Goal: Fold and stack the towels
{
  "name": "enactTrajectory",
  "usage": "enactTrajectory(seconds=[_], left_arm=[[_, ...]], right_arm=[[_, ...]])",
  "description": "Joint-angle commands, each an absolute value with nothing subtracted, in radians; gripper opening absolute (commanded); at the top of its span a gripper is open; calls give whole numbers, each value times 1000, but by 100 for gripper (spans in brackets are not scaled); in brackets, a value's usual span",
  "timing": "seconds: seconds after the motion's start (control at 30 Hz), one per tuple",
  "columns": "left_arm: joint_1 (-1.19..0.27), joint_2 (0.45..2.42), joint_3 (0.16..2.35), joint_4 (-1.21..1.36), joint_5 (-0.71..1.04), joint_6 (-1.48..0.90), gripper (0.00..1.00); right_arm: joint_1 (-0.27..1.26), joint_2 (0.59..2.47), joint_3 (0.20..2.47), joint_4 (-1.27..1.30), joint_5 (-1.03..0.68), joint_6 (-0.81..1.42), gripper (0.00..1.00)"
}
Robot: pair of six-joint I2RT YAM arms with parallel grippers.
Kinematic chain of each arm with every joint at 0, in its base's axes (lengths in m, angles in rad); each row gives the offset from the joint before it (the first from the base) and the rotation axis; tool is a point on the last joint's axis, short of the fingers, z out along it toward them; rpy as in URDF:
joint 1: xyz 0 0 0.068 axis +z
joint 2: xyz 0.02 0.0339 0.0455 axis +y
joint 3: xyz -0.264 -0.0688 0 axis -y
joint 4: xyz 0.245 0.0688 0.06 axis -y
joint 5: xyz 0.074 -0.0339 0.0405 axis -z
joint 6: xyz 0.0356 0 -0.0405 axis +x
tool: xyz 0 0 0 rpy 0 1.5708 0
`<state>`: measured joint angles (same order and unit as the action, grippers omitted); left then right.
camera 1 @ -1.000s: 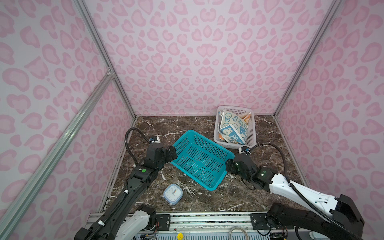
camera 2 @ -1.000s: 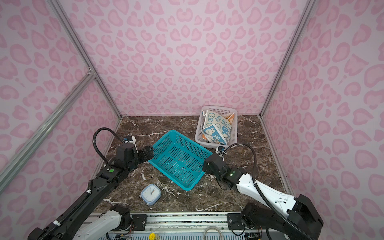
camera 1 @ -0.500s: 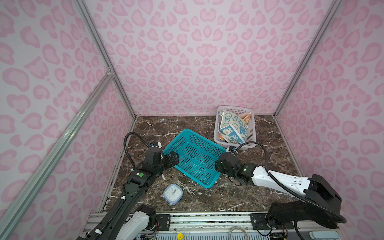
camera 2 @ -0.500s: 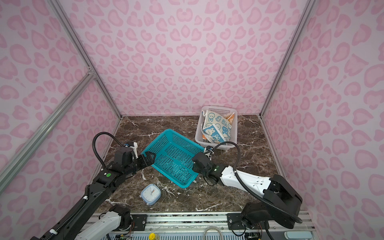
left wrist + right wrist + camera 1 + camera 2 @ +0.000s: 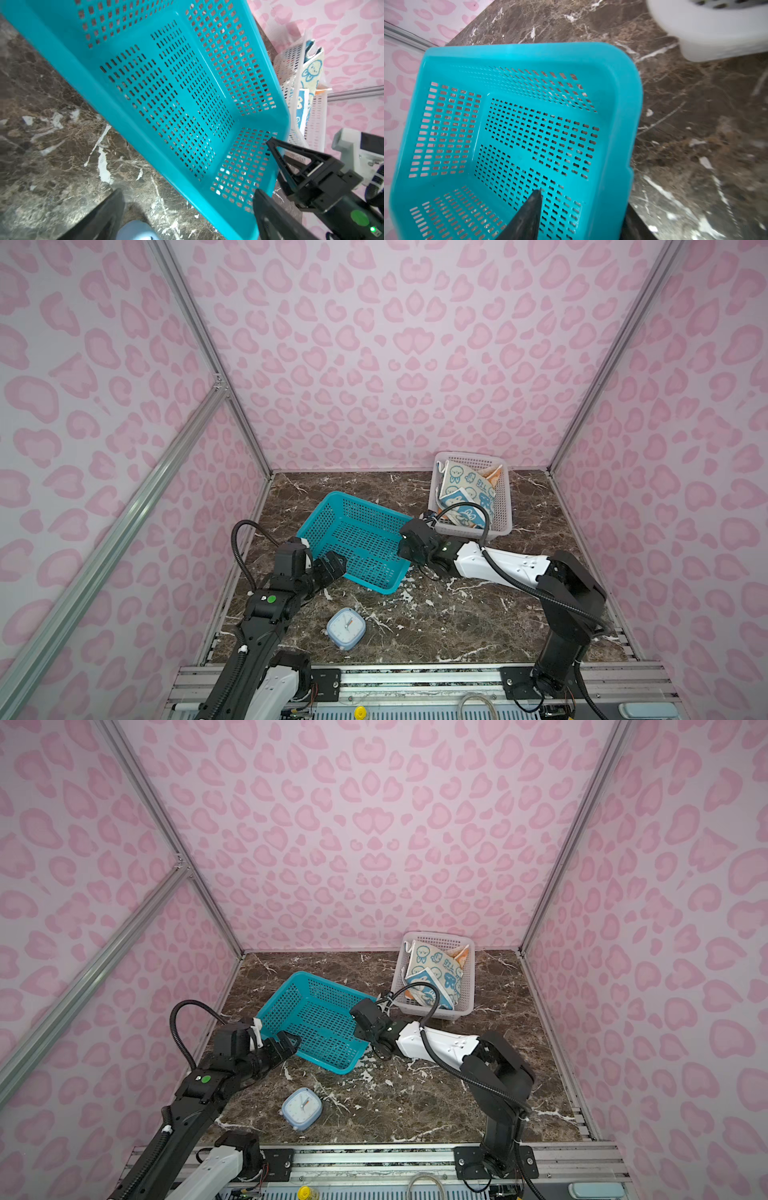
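The teal basket needs to slide into the far left corner, so my left gripper should next straddle the teal basket's near long rim, which leaves the marble table for folding towels.
The towels (image 5: 465,493) (image 5: 434,975), blue and cream with rabbit prints and an orange edge, lie crumpled in the white mesh basket (image 5: 505,506) at the back right; they also show in the left wrist view (image 5: 311,70). A teal mesh basket (image 5: 357,539) (image 5: 529,135) sits tilted in the middle, holding nothing. My right gripper (image 5: 406,548) (image 5: 583,203) straddles its right wall, one finger inside and one outside, open around it. My left gripper (image 5: 332,566) (image 5: 187,218) is open at the basket's near left corner, holding nothing.
A small pale blue alarm clock (image 5: 345,627) (image 5: 302,1108) stands on the marble table in front of the teal basket, close to my left arm. Pink patterned walls close in the back and both sides. The white basket (image 5: 716,31) is just beyond my right wrist.
My right gripper, still open around the teal basket's wall, has pushed the basket leftward. My left gripper stayed open and drew back toward the front left.
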<state>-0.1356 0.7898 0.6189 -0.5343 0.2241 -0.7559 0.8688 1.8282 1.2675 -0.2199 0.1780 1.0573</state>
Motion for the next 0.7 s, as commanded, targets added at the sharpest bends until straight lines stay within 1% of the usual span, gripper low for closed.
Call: enactTrajectory(seconds=[0.0,0.03,0.1,0.2,0.33,0.47,0.57,0.67], left_arm=[[-119,806,618,-552,263,-787,98],[-116,814,617,-547,270,-797,98],[-110,831,614,-537,275,-822,98],[-99,861,603,-515,274,-864,98],[-82,896,582,-476,272,-931,100],[-65,916,577,-450,246,-981,94],[-59,937,572,-425,219,-1010,82],[-58,966,571,-412,186,-1036,67]], right_arm=[[859,1890,1359,-259,143,1012,58],[852,1902,1381,-266,129,1000,60],[837,1903,1392,-262,105,977,67],[816,1859,1361,-238,76,929,78],[807,1752,1281,-234,85,838,98],[811,1605,1175,-247,124,734,99],[814,1477,1090,-282,187,663,99],[814,1358,1016,-323,261,610,99]])
